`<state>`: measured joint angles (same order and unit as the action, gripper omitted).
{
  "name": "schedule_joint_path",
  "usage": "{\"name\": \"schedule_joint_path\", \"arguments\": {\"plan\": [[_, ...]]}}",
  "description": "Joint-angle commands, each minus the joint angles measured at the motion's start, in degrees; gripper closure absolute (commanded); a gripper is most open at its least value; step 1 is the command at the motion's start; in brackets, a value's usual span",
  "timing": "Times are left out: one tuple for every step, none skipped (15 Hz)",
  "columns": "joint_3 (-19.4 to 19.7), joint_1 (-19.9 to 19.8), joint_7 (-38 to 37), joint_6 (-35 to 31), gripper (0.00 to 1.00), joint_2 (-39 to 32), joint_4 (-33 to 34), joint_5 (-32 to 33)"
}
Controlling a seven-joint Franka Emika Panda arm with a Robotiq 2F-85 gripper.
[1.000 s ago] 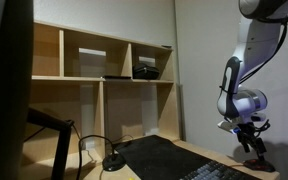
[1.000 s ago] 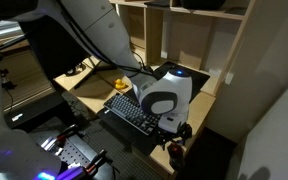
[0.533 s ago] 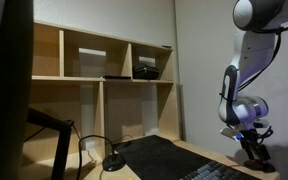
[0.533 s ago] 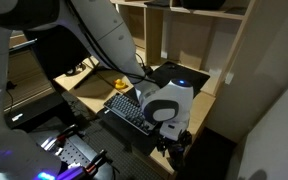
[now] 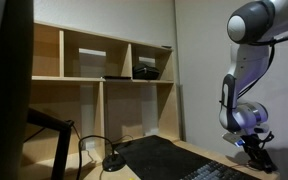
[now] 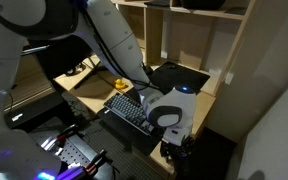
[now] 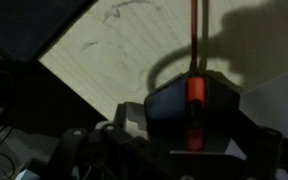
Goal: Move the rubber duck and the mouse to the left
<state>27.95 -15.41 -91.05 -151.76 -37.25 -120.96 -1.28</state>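
Note:
My fingers are down on either side of the mouse's dark body [image 7: 192, 114], and closing now would catch it, so it is time to close on it.
The mouse [image 7: 169, 108] is a dark low dome with a red stripe down its middle and a red cable running away from it, lying on the pale wooden tabletop. My gripper [image 7: 189, 128] is low over it, jaws open on either side. In both exterior views the gripper [image 5: 254, 152] [image 6: 177, 150] is down at the table's end past the keyboard, and it hides the mouse. The rubber duck [image 6: 121, 85] is a tiny yellow toy on the table beyond the keyboard's other end, far from the gripper.
A dark keyboard [image 6: 132, 110] [image 5: 209, 172] lies between the duck and the gripper. A black round base with a cable [image 5: 114, 160] stands on the table. Wooden shelves [image 5: 104, 75] rise behind. The table edge [image 7: 74, 85] is close to the mouse.
The arm has lowered the gripper toward the table at the keyboard's end. The duck has not moved.

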Motion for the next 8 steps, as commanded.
{"name": "schedule_joint_path", "arguments": {"plan": [[-0.5, -0.4, 0.95, -2.46, 0.18, -3.26, 1.28, -1.85], [-0.65, -0.33, 1.16, -2.86, 0.26, -3.05, 1.1, -1.94], [-0.41, -0.08, 1.05, -2.56, 0.32, -2.89, 0.96, -1.76], [-0.42, -0.12, 1.21, -2.44, 0.36, -2.64, 0.87, -1.68], [-0.35, 0.03, 1.16, -2.66, 0.42, -2.39, 0.77, -1.59], [-0.23, 0.12, 1.03, -2.75, 0.5, -2.24, 0.83, -1.52], [-0.36, -0.05, 1.22, -2.6, 0.52, -2.18, 0.96, -1.63], [-0.29, -0.03, 1.19, -2.74, 0.52, -2.21, 0.93, -1.62]]}}
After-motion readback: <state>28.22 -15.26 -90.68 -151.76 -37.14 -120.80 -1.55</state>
